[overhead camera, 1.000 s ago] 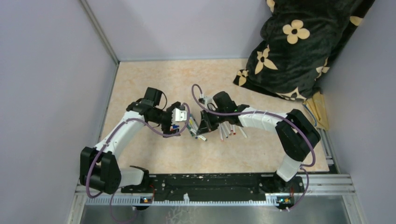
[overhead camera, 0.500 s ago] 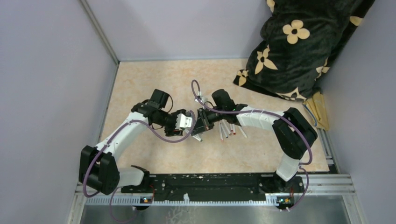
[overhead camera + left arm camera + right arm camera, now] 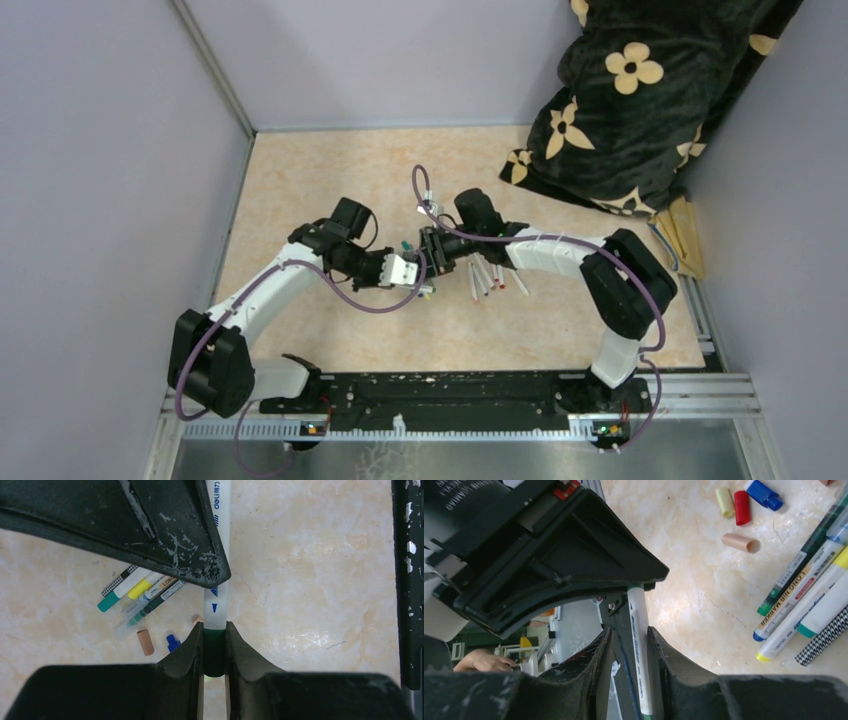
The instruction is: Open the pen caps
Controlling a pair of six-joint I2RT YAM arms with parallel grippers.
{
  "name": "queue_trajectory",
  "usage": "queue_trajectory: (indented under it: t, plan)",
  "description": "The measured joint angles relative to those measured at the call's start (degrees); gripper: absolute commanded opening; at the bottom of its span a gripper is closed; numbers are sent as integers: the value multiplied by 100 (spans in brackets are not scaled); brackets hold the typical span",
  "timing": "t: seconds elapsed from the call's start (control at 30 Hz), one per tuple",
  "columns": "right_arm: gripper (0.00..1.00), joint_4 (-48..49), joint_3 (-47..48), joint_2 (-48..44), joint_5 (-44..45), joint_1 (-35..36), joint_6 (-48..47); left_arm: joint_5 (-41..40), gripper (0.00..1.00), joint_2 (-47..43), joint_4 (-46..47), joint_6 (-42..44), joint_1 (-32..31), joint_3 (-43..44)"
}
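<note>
My right gripper will next take the white pen by its body (image 3: pixel 638 645), so that my left gripper can pull the dark green cap open.
In the left wrist view my left gripper (image 3: pixel 214 626) is shut on the dark green pen cap (image 3: pixel 214 652) of a white pen (image 3: pixel 218 555). The barrel runs up under my right gripper (image 3: pixel 150 525). In the right wrist view the same barrel (image 3: pixel 638 645) lies along one finger (image 3: pixel 664 655) of my right gripper (image 3: pixel 630 631), with a gap on the other side, so the jaws stand slightly open. From above, both grippers (image 3: pixel 408 270) (image 3: pixel 437 255) meet nose to nose at the table's middle. Loose pen caps lie on the table: tan (image 3: pixel 145 642), blue (image 3: pixel 173 642), yellow (image 3: pixel 724 501), red (image 3: pixel 741 507).
A bundle of other marker pens (image 3: pixel 140 592) (image 3: pixel 809 590) lies beside the grippers, and several uncapped pens (image 3: pixel 490 278) lie under the right forearm. A black flowered cloth (image 3: pixel 640 90) fills the back right corner. Grey walls close the left and back sides.
My left gripper has swung right to meet the right gripper and closed on the green cap. The right gripper's jaws have loosened around the barrel.
</note>
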Motion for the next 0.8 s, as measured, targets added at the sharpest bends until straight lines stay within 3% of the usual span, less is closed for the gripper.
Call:
queue_trajectory:
  t: [0.33,0.4,0.53,0.8]
  plan:
    - [28,518,-9,315,4,188,302,-11,3,0,17,-63,-31,111]
    - [23,518,-9,343,-4,225,328,-15,3,0,61,-68,-31,136]
    - [0,538,-9,343,-20,221,317,-39,0,0,68,-57,-31,157]
    - [0,533,-326,-2,269,96,188,-234,0,28,339,7,-166,157]
